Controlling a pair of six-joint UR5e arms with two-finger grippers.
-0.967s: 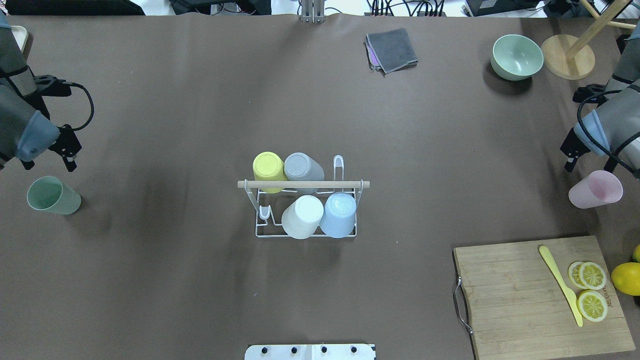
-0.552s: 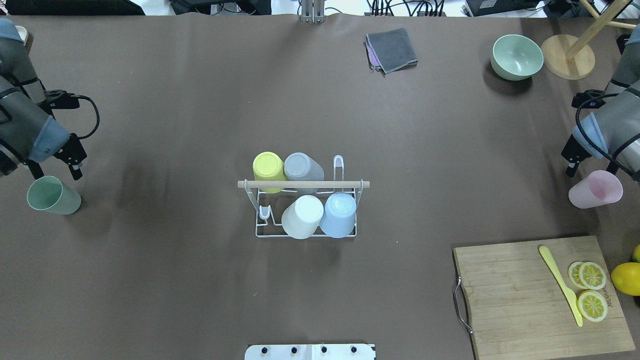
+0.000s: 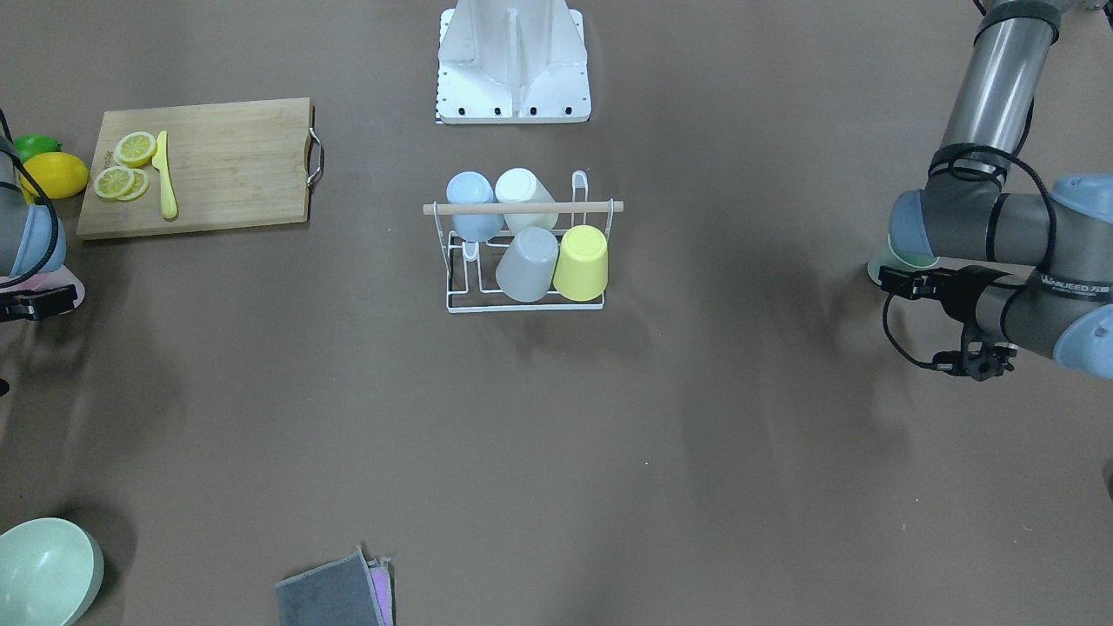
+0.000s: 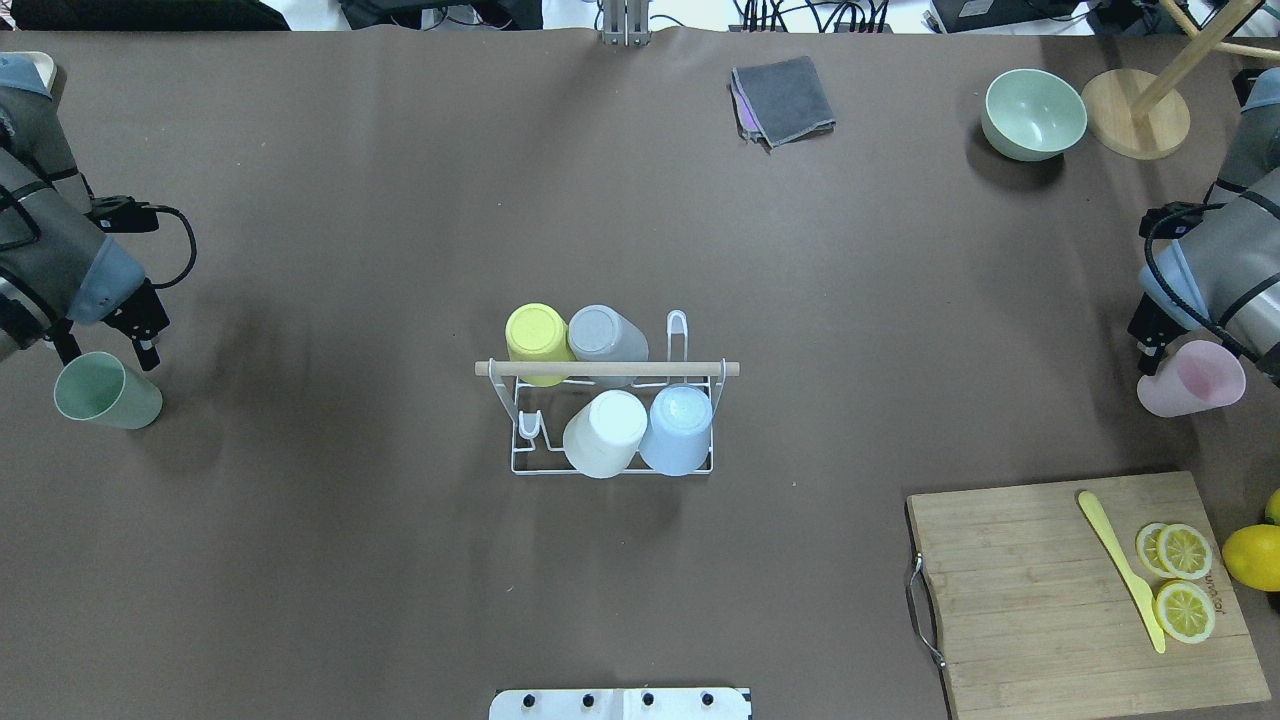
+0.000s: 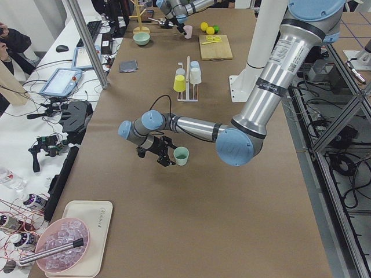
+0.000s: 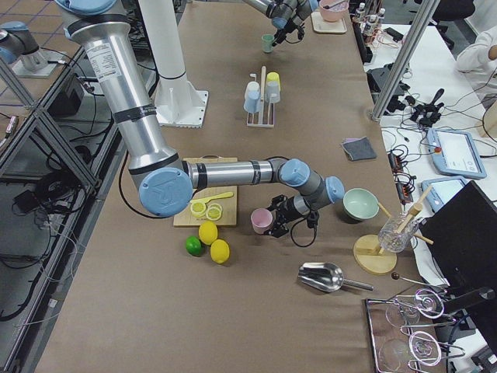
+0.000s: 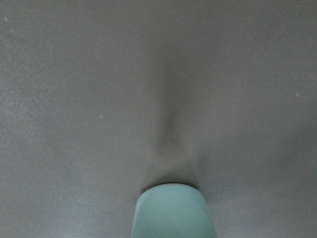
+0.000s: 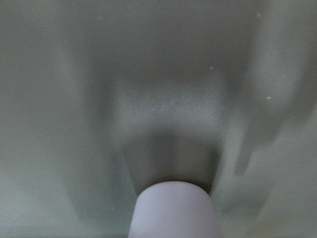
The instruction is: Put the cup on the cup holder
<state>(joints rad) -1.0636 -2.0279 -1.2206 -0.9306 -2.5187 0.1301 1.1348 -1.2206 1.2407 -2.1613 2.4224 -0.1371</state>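
Observation:
The robot's right gripper should grab the pink cup around its body next, and the pink cup goes on the cup holder.
The white wire cup holder with a wooden rod across the top stands mid-table and bears yellow, grey, white and blue cups upside down; it also shows in the front view. A green cup stands at the far left. My left gripper is open, with its fingers either side of the cup's far rim. The left wrist view shows the green cup low and centred. A pink cup stands at the far right. My right gripper is open just behind it, one finger hidden by the arm.
A wooden cutting board with lemon slices and a yellow knife lies front right, with whole lemons beside it. A green bowl, a round wooden stand and a folded grey cloth sit along the far edge.
Both grippers have moved toward the near side of the table, closing in on their cups. The left now straddles the green cup's rim and the right reaches the pink cup.

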